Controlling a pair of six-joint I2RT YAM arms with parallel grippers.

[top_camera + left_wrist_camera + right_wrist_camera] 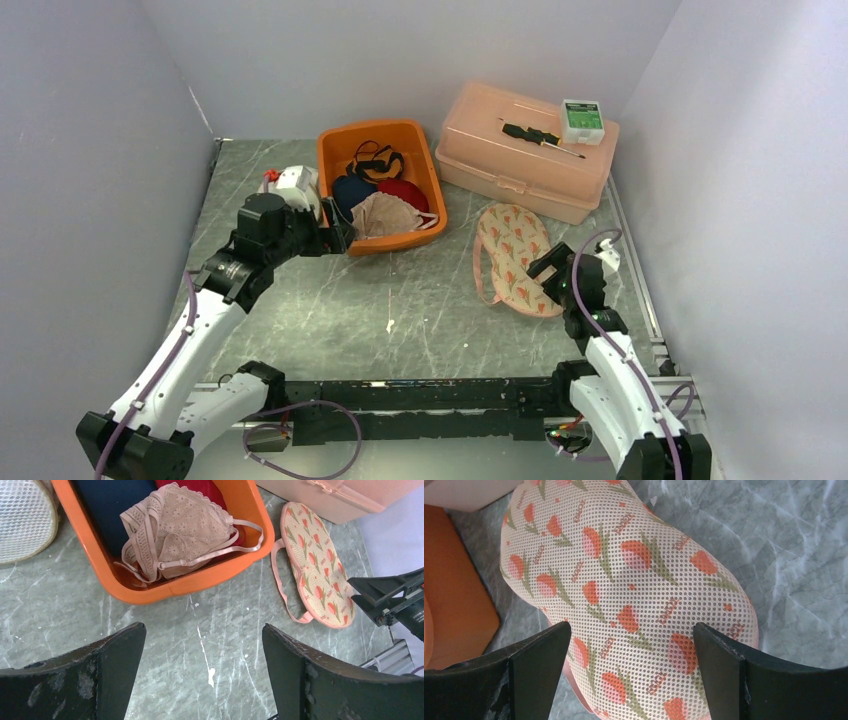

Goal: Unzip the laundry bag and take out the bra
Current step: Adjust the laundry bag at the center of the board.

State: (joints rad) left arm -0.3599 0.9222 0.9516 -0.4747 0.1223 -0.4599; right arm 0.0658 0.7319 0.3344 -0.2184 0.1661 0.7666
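My right gripper should next grab the laundry bag by its near mesh end (528,288) (644,672). That leaves the pink-banded edge free for unzipping.
The laundry bag (513,258) (315,565) (634,580) is an oval mesh pouch with red tulips and pink trim, lying flat right of centre. A pink band loops off its left edge. My right gripper (555,272) (631,625) hovers open over the bag's near end, a finger on each side and nothing between them. A beige lace bra (385,213) (185,530) lies on dark clothes in the orange bin (377,127) (200,582). My left gripper (340,235) (202,626) is open over bare table just in front of the bin.
A white mesh bag (295,185) (22,525) sits left of the bin, beside my left wrist. A peach plastic box (525,150) stands at the back right with a screwdriver (540,137) and a small green-white box (582,120) on its lid. Walls enclose three sides.
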